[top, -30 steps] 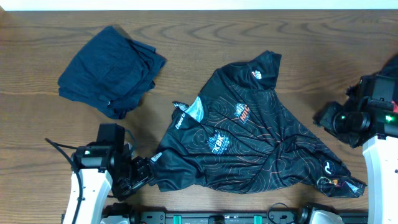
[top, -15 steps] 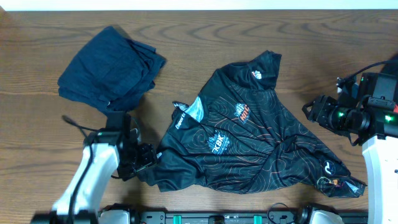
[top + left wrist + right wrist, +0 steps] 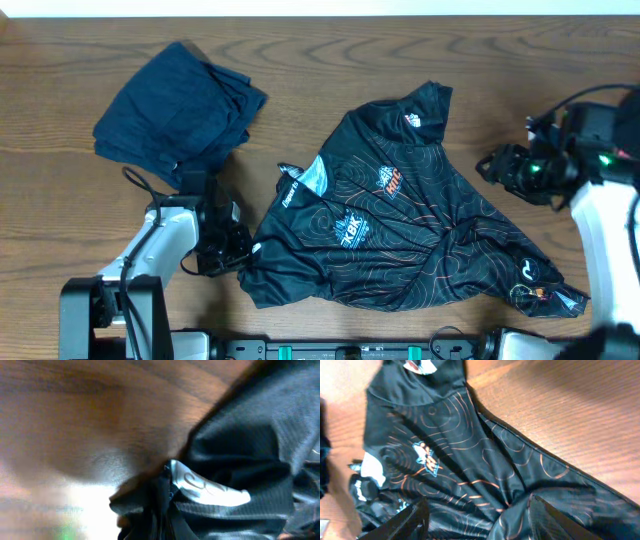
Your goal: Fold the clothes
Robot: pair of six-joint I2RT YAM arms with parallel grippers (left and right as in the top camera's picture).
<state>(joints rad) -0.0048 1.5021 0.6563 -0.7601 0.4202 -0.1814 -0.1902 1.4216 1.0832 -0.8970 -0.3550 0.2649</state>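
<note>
I need my right gripper to grab the jersey's far sleeve end next, opposite my left gripper's hold, to stretch it flat for folding.
The clothes (image 3: 400, 220), a black jersey with thin orange contour lines, lie crumpled across the middle and right of the table. My left gripper (image 3: 240, 250) is at the jersey's lower left edge and is shut on bunched fabric there. In the blurred left wrist view, dark cloth with a white label (image 3: 210, 491) runs down into the jaws. My right gripper (image 3: 492, 166) hovers open just off the jersey's right edge. In the right wrist view, both dark fingers (image 3: 410, 520) stand wide apart over the orange-lined cloth (image 3: 450, 455), holding nothing.
A dark blue folded garment (image 3: 178, 110) lies at the back left. Bare wooden table (image 3: 80, 220) shows to the left of the left arm. The table's front edge with the arm bases (image 3: 350, 350) runs along the bottom.
The left arm swung forward to the jersey's lower left edge, and its gripper shut on the fabric. The right gripper moved up and left toward the jersey, opening a little wider.
</note>
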